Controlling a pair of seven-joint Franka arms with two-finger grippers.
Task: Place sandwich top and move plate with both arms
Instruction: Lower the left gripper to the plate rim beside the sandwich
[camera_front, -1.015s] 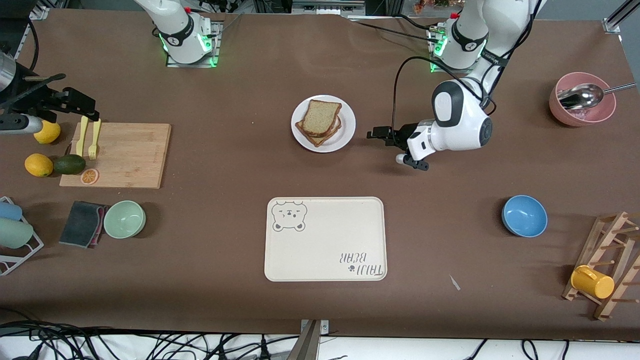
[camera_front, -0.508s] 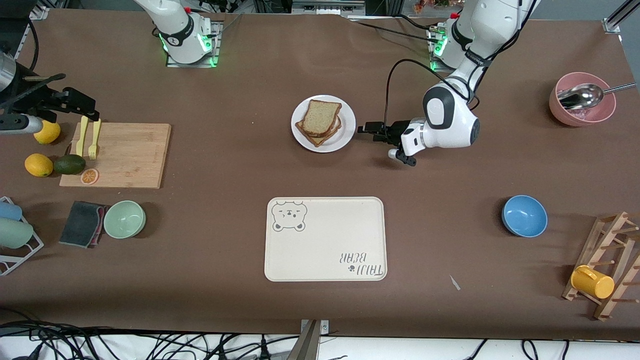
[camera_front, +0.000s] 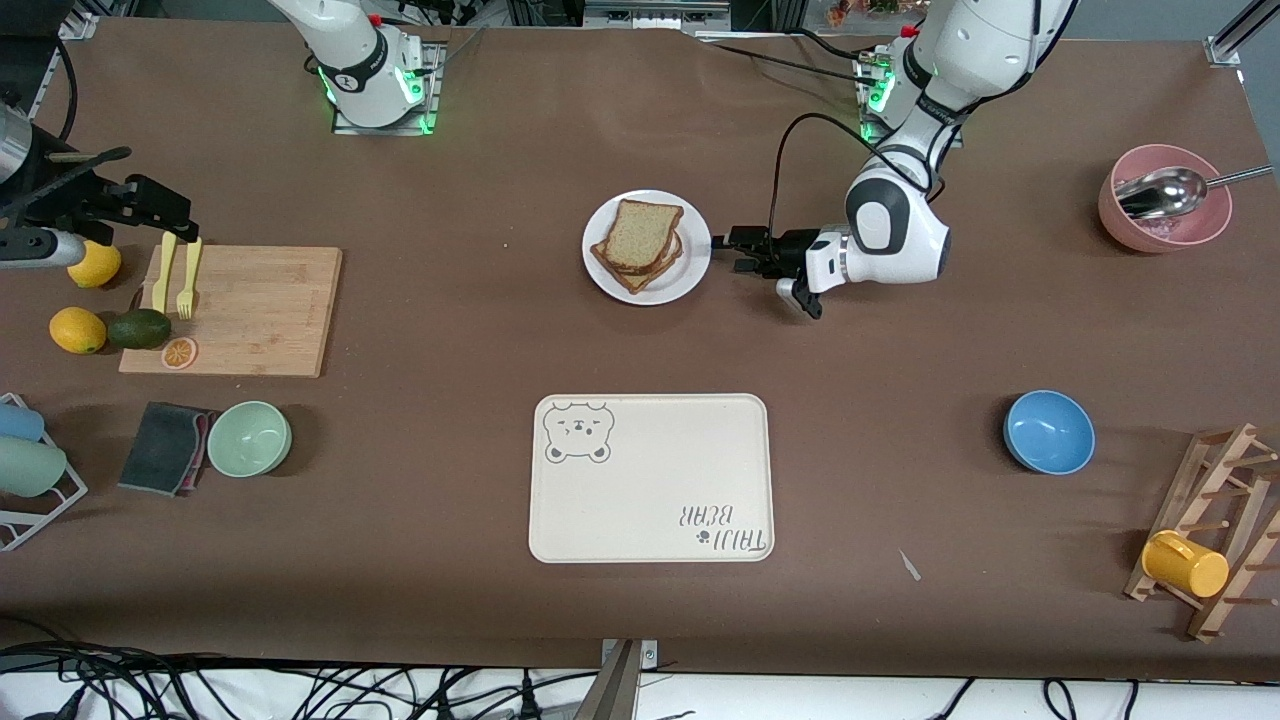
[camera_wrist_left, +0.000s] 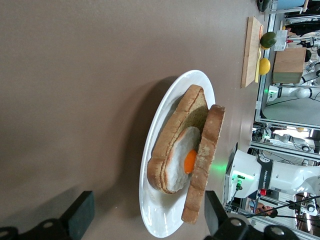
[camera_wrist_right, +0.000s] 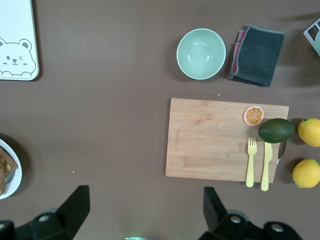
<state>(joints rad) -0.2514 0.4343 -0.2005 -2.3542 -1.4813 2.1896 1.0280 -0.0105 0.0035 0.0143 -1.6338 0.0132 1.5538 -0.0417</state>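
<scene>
The left gripper will next grab the white plate by its rim (camera_front: 708, 247) and so move the sandwich onto the cream bear tray (camera_front: 651, 478).
The white plate (camera_front: 693, 270) sits mid-table toward the robots' bases. On it lies the sandwich: the sandwich top (camera_front: 640, 232), a plain brown slice, rests slightly askew over the lower slices. The left wrist view shows the plate (camera_wrist_left: 160, 220), the top slice (camera_wrist_left: 205, 160) and a fried egg (camera_wrist_left: 184, 161) under it. My left gripper (camera_front: 728, 252) is low at the plate's rim on the left arm's side, open, its fingers just short of the rim (camera_wrist_left: 147, 217). My right gripper (camera_wrist_right: 145, 210) is open and empty, high over the table, at the left edge of the front view. The plate's edge (camera_wrist_right: 12, 172) shows below it.
A cream bear tray (camera_front: 650, 478) lies nearer the camera than the plate. A wooden cutting board (camera_front: 235, 310) with fork and knife, fruit, a green bowl (camera_front: 249, 438) and a cloth are toward the right arm's end. A blue bowl (camera_front: 1048, 431), a pink bowl (camera_front: 1163, 210) and a mug rack (camera_front: 1210, 535) are toward the left arm's end.
My left gripper has moved toward the plate and now has its fingers at the rim. The plate, the sandwich and the right arm have not moved.
</scene>
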